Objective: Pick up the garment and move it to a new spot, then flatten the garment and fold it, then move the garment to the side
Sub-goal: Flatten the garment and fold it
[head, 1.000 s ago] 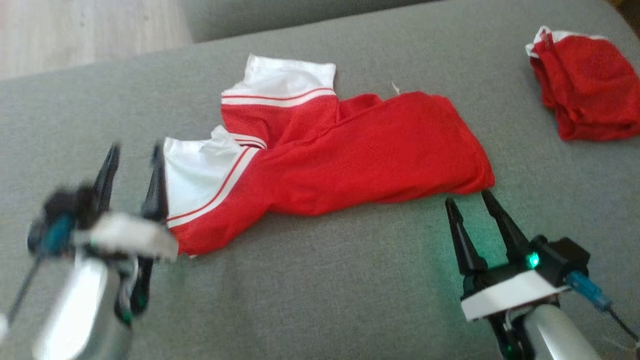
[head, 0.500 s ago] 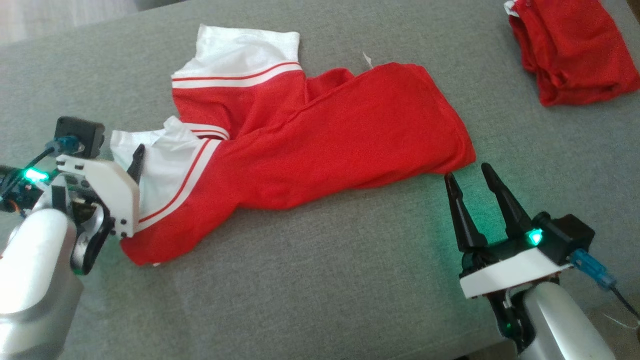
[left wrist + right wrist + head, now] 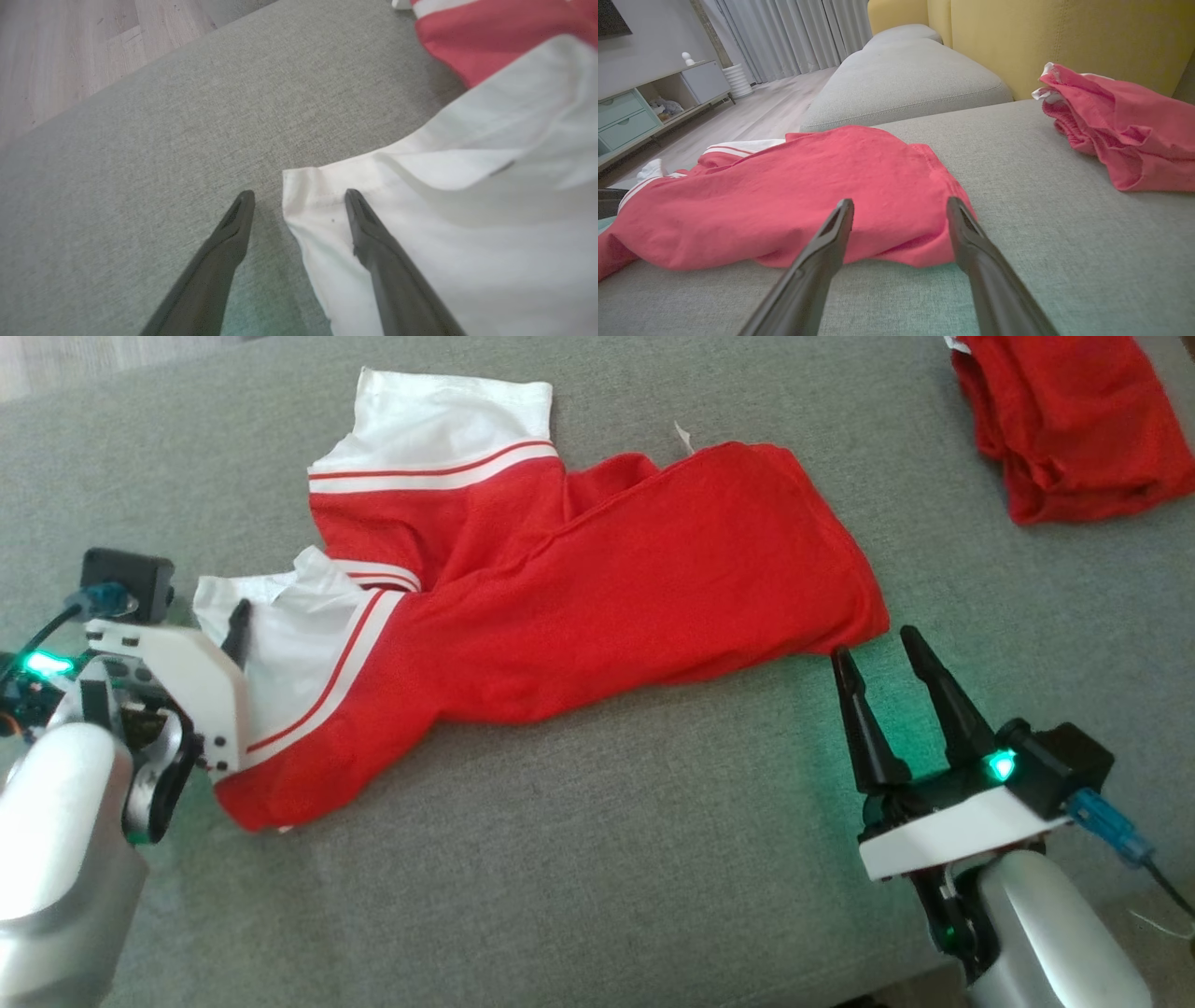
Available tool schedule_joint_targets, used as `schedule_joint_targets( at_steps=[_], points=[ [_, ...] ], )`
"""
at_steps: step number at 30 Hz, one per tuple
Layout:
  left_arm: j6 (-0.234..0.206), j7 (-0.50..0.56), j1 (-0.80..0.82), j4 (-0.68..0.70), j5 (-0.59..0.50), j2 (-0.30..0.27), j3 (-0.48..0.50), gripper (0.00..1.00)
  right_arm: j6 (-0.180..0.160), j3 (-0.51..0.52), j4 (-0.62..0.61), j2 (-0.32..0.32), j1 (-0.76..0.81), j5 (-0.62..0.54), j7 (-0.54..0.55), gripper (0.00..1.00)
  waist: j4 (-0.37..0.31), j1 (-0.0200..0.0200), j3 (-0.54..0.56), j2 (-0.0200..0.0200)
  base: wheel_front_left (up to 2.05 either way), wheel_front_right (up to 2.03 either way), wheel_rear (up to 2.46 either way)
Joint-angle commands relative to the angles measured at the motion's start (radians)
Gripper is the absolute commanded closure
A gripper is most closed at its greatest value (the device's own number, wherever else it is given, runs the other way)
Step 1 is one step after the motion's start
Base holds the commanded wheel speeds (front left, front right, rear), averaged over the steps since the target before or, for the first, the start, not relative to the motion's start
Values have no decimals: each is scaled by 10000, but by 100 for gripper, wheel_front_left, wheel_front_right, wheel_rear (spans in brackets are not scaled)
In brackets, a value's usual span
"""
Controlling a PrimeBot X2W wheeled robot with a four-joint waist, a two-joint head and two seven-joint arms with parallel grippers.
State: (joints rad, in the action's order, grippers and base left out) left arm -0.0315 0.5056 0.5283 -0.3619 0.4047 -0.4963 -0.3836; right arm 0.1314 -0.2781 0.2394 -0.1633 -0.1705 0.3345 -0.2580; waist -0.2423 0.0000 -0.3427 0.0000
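Observation:
The red garment [image 3: 583, 599] needs to be flattened for folding, so the robot's left gripper should next grab it by the corner of its creased white cuff [image 3: 206, 592].
A red garment [image 3: 616, 588] with white, red-striped ends lies spread and creased on the grey cushion [image 3: 597, 859]. My left gripper [image 3: 299, 198] is open at the near white hem [image 3: 420, 224], one finger over the white cloth, the other over bare cushion beside the corner. In the head view its fingers [image 3: 238, 625] are mostly hidden behind its white mount. My right gripper [image 3: 878, 653] is open, tips just short of the garment's red right corner [image 3: 920, 233], which lies between and just beyond the fingers in the right wrist view.
A second red garment [image 3: 1074, 420] lies bunched at the far right of the cushion. A yellow sofa back [image 3: 1064, 37] rises behind it. Another grey cushion [image 3: 906, 79] lies beyond, with wooden floor [image 3: 60, 51] and a cabinet [image 3: 640, 107] off to the left.
The head camera tilted, shifting the whole scene. My left gripper swung in to the white hem at the garment's left end. My right gripper crept slightly closer to the red corner.

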Motion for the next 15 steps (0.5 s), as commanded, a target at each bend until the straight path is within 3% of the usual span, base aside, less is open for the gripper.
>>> schedule_joint_targets(
  at_steps=[1,2,4,8,15],
  points=[
    [-105,-50,366,168,-7,-446,484,5,-7,-138,-313,-101,-156,29,-38,0,20,0,-24,0,0,0,0],
    [-127,-55,382,137,25,-421,500,18,-7,-139,-317,-113,-164,29,-38,0,33,0,-43,0,0,0,0],
    [-142,-69,421,86,48,-388,489,31,-7,-147,-325,-129,-187,30,-38,0,56,0,-82,0,0,0,0],
    [-57,-206,490,59,179,-260,467,100,-7,-159,-338,-161,-221,28,-38,0,102,0,-142,0,0,0,0],
    [-39,-1134,750,432,-213,-313,318,100,-7,-52,-278,-373,-349,9,-38,0,338,0,-104,0,0,0,0]
  ],
)
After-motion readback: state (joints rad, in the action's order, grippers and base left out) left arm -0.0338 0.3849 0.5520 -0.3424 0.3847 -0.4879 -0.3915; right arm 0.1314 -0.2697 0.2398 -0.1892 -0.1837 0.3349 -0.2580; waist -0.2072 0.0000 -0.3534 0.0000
